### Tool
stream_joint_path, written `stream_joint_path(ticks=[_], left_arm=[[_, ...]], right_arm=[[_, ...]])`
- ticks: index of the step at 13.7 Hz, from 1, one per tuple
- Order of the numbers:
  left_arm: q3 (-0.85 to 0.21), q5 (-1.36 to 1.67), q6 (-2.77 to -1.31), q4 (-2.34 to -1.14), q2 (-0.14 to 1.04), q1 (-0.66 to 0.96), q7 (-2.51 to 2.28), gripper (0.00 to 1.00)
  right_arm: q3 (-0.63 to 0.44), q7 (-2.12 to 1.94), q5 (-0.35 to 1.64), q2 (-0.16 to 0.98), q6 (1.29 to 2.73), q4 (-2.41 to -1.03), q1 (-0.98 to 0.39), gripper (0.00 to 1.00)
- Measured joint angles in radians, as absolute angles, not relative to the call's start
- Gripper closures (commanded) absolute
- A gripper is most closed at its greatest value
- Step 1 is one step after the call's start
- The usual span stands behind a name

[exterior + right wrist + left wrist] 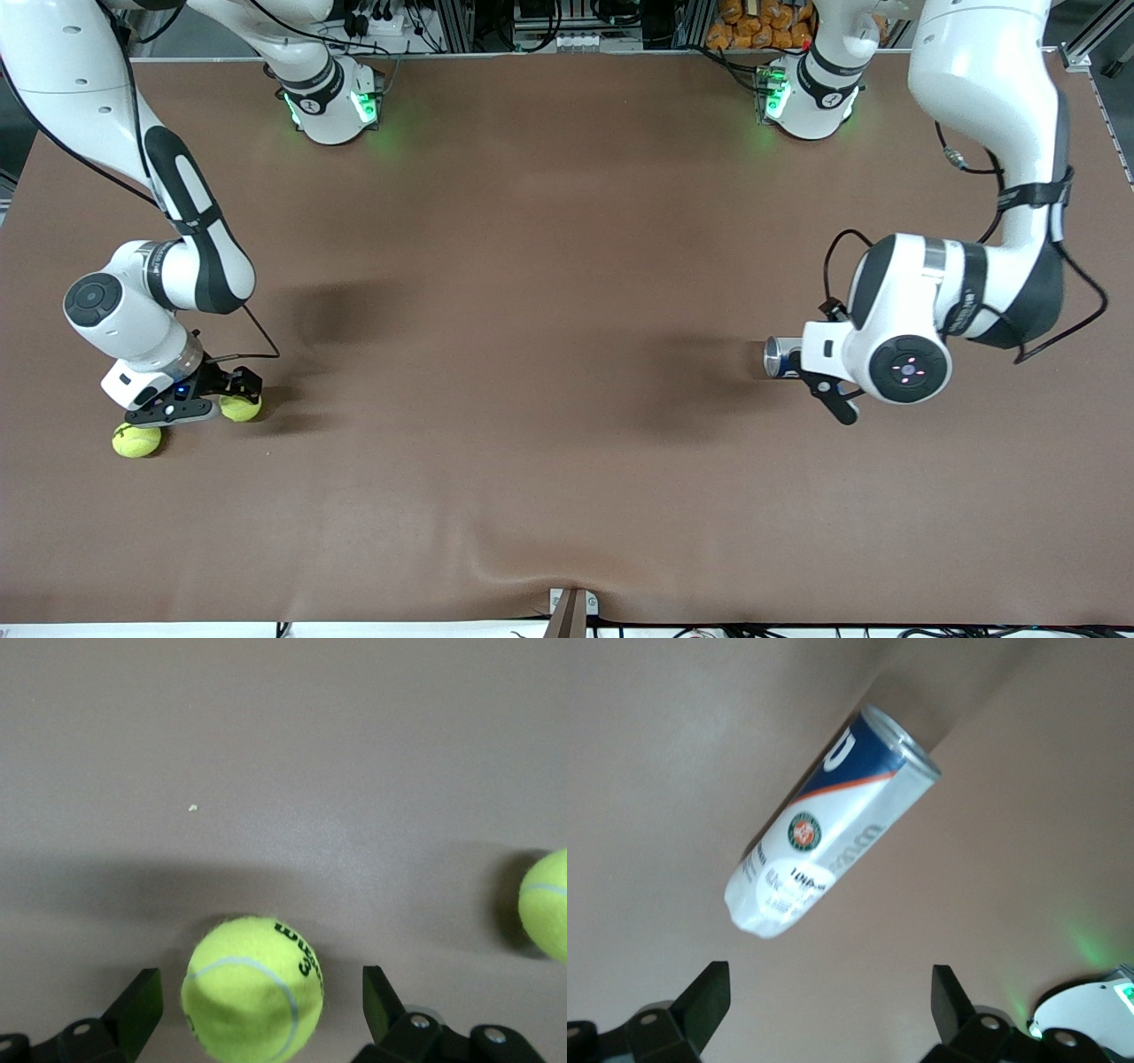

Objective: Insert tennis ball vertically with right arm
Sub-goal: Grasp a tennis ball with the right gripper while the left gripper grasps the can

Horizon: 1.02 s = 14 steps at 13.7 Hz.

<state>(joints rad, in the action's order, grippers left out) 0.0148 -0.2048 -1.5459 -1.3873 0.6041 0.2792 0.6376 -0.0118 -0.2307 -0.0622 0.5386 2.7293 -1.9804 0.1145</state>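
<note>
The tennis ball should go vertically into the ball can (782,357), so the right gripper will next grab the ball by its round felt sides.
Two yellow tennis balls lie on the brown table near the right arm's end. My right gripper (236,390) hangs low over one tennis ball (240,408). In the right wrist view that ball (252,988) sits between the open fingers (137,1005) with a gap on each side, so it is not gripped. The second tennis ball (135,440) lies beside it, nearer the front camera, and shows at the edge of the right wrist view as a second ball (547,914). My left gripper (822,383) is open and empty, high above a white and blue ball can (833,837).
The can (780,357) lies on its side near the left arm's end, its silver rim pointing toward the table's middle. The brown table cover (549,354) is bare between the two arms. A small bracket (571,607) sits at the table's front edge.
</note>
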Motion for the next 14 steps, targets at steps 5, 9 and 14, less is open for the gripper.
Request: stream_joint_path(ticks=[5,9,14], left_arm=[[0.015,-0.237,-1.576,-1.388,0.666,0.346,0.637,0.0],[0.014,-0.305,-1.594,-1.388,0.707,0.403,0.625,0.0],[0.02,-0.366,-1.618,-1.407,0.735,0.407,0.62,0.0]], right_arm=[[-0.011,-0.23,-0.062,0.593,2.775,-1.979,0.115,0.0],[-0.008,-0.23,-0.062,0.594,2.775,-1.979,0.115,0.46],[-0.007,-0.23,-0.062,0.593,2.776,-1.974,0.115,0.91]])
